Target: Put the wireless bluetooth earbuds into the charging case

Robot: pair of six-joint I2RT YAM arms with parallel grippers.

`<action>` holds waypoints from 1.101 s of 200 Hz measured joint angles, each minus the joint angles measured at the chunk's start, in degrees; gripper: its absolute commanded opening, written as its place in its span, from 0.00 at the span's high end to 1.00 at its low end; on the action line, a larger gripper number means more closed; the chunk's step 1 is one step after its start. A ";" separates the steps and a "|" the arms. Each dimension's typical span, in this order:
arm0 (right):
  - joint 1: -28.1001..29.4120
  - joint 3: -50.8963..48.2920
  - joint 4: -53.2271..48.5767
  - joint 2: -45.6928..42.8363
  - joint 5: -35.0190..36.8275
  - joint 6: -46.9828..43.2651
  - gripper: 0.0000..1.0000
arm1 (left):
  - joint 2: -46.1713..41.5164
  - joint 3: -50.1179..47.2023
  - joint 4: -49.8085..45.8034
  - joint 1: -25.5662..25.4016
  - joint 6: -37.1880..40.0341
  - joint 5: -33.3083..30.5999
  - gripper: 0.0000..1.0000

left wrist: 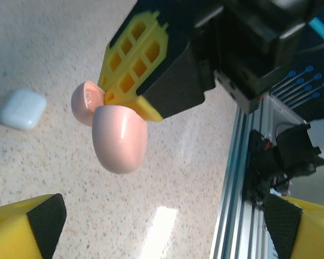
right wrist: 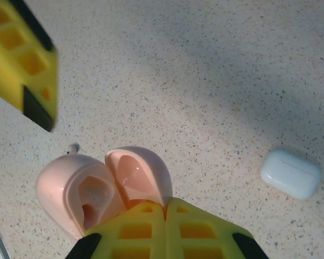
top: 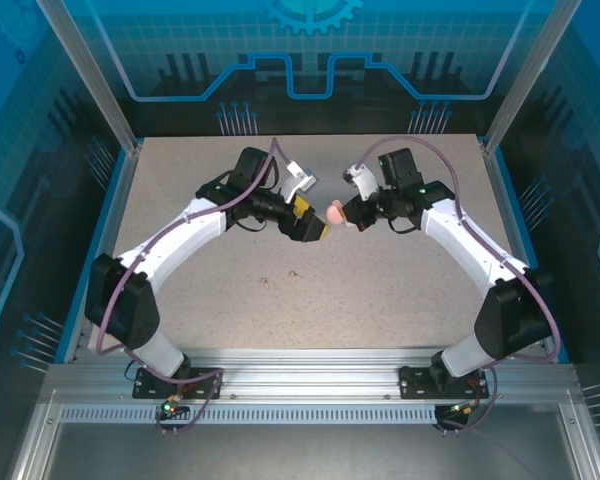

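Observation:
My left gripper will next grab the pink case by its base (top: 334,214) (left wrist: 120,142), below the open lid, so the sockets stay clear and the earbuds can be inserted.
The pink round case (top: 334,212) hangs open above the table, lid (right wrist: 139,174) swung away from its base (right wrist: 75,193), whose sockets look empty. My right gripper (right wrist: 166,209) is shut on it at the hinge side; in the left wrist view its yellow fingers (left wrist: 134,70) hold the case (left wrist: 119,137). My left gripper (top: 310,226) faces the case from the left, open (left wrist: 163,216) and holding nothing. Two tiny earbuds (top: 265,282) (top: 296,271) lie on the table nearer the bases. One small earbud (right wrist: 73,147) peeks out behind the case.
The white rounded-square case (right wrist: 290,174) lies shut on the speckled table, also seen in the left wrist view (left wrist: 22,108). An aluminium rail (left wrist: 235,183) borders the table edge. Blue enclosure walls (top: 300,60) surround the workspace.

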 measured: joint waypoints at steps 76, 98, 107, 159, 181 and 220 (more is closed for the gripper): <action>1.88 3.72 -3.10 2.36 0.74 -4.57 1.00 | 10.78 10.95 -11.30 3.21 6.67 4.35 0.25; 3.02 5.03 -3.74 3.45 0.79 -5.07 1.00 | 13.11 13.84 -13.11 3.21 7.65 5.49 0.28; 3.34 5.57 -3.93 3.98 0.81 -5.22 1.00 | 13.75 14.51 -13.55 3.21 7.78 5.99 0.29; 3.85 6.82 -4.57 5.64 1.18 -5.70 1.00 | 15.32 15.23 -15.63 3.21 8.90 7.32 0.42; 3.85 6.84 -4.66 5.73 1.20 -5.70 1.00 | 15.39 15.23 -15.89 3.21 9.07 7.69 0.44; 3.85 6.91 -4.76 5.86 1.44 -5.70 1.00 | 15.98 15.43 -15.89 3.21 9.07 8.22 0.51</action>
